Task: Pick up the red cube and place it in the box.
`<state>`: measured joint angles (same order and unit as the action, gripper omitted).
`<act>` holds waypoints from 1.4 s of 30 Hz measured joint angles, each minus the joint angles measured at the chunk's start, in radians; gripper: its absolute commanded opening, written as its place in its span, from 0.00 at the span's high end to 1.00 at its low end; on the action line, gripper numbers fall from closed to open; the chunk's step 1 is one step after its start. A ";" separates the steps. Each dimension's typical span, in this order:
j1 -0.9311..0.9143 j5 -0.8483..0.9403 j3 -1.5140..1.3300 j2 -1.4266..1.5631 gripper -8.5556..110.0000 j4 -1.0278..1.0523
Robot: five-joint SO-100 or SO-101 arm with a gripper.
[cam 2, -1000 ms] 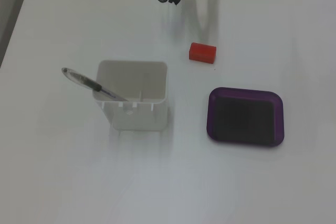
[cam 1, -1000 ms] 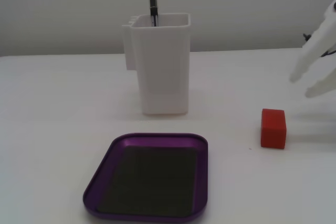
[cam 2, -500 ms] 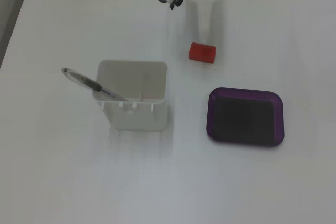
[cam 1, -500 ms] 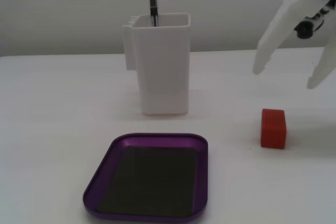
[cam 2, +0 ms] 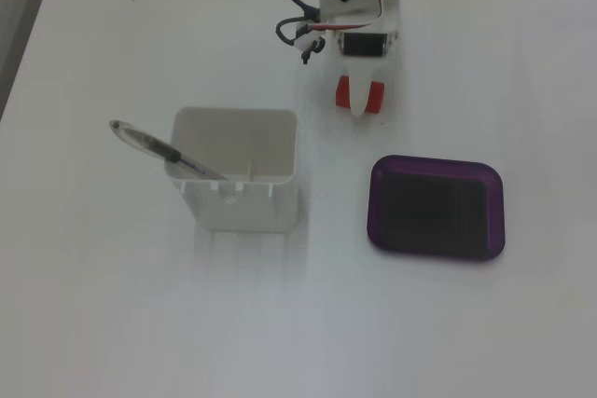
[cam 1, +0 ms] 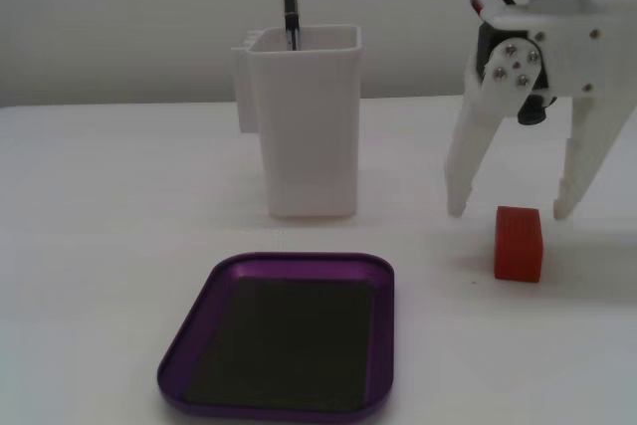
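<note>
I will next grab the red cube (cam 1: 519,243) by its two opposite sides with my gripper. Then I can place the cube in the purple box.
The red cube (cam 1: 519,243) sits on the white table, to the right of the purple box (cam 1: 384,330). My white gripper (cam 1: 512,208) is open, its two fingers spread wide and hanging just above and around the cube's top, not touching it. In the other fixed view the gripper (cam 2: 359,90) comes down from the top edge. One finger there covers the middle of the cube (cam 2: 343,92), and the box (cam 2: 373,204) lies below and to the right. The box is empty.
A tall white plastic container (cam 1: 309,136) with a pen (cam 1: 290,7) leaning in it stands behind the box. In the other fixed view the container (cam 2: 244,204) is left of the box and the pen (cam 2: 159,148) points up-left.
</note>
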<state>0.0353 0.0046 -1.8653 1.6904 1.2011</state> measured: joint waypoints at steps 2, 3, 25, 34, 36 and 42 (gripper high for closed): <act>0.000 -0.008 0.000 0.000 0.73 -0.002; 0.000 -0.017 0.000 0.000 0.73 -0.002; 0.000 -0.029 -0.155 -0.005 0.88 -0.206; 0.003 -0.032 -0.155 -0.005 0.93 -0.206; 0.014 -0.031 -0.155 -0.005 0.93 -0.167; 0.106 -0.032 -0.064 0.163 0.93 -0.067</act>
<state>0.1411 -0.0276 -1.9297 1.8530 1.1336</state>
